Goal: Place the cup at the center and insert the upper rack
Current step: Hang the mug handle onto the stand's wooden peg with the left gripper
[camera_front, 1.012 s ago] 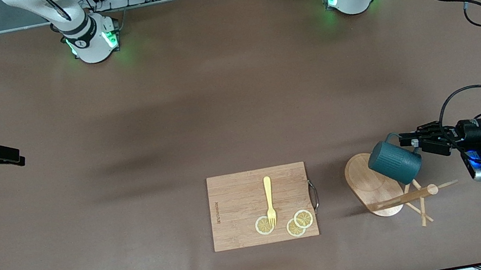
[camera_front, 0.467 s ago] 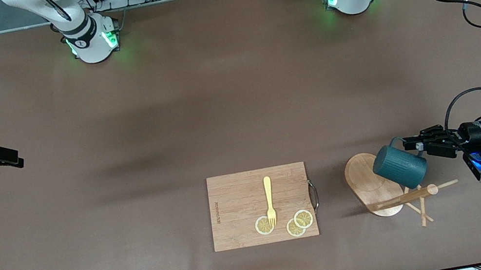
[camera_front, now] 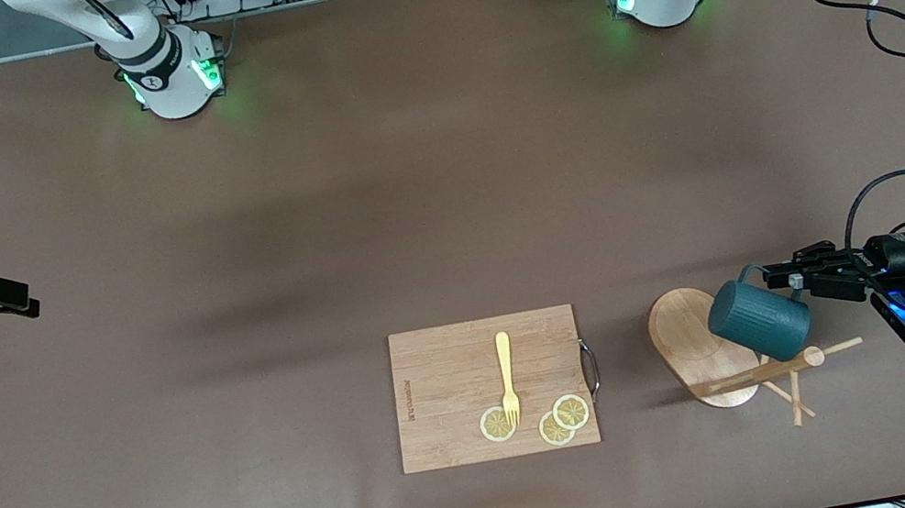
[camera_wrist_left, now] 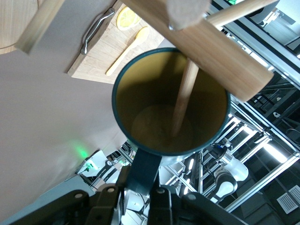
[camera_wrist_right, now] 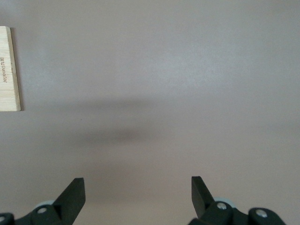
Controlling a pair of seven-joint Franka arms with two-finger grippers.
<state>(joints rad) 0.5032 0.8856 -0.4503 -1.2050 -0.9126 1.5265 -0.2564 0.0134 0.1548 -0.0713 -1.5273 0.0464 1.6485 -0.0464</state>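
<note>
My left gripper should open now, because a thin peg (camera_wrist_left: 186,84) reaches inside the dark teal cup (camera_wrist_left: 159,112) and the cup would hang there.
The dark teal cup (camera_front: 757,319) lies tilted on its side over the wooden rack (camera_front: 691,338), which stands upright on the table toward the left arm's end. My left gripper (camera_front: 778,276) is shut on the cup's loop handle (camera_wrist_left: 145,171). In the left wrist view the cup's yellowish inside (camera_wrist_left: 150,126) faces the camera. A thin peg (camera_wrist_left: 185,93) of the rack reaches into it, and the round post (camera_wrist_left: 211,51) crosses its rim. My right gripper (camera_front: 19,301) is open and empty over bare table at the right arm's end; it also shows in the right wrist view (camera_wrist_right: 138,192).
A rectangular wooden cutting board (camera_front: 454,365) with a metal handle lies near the front camera, beside the rack. On it are a yellow fork (camera_front: 507,375) and three lemon slices (camera_front: 496,423). The board's edge shows in the right wrist view (camera_wrist_right: 9,70).
My left gripper has drawn the cup slightly toward the left arm's end and down over the rack's pegs. My right gripper has drifted a little toward the table's end.
</note>
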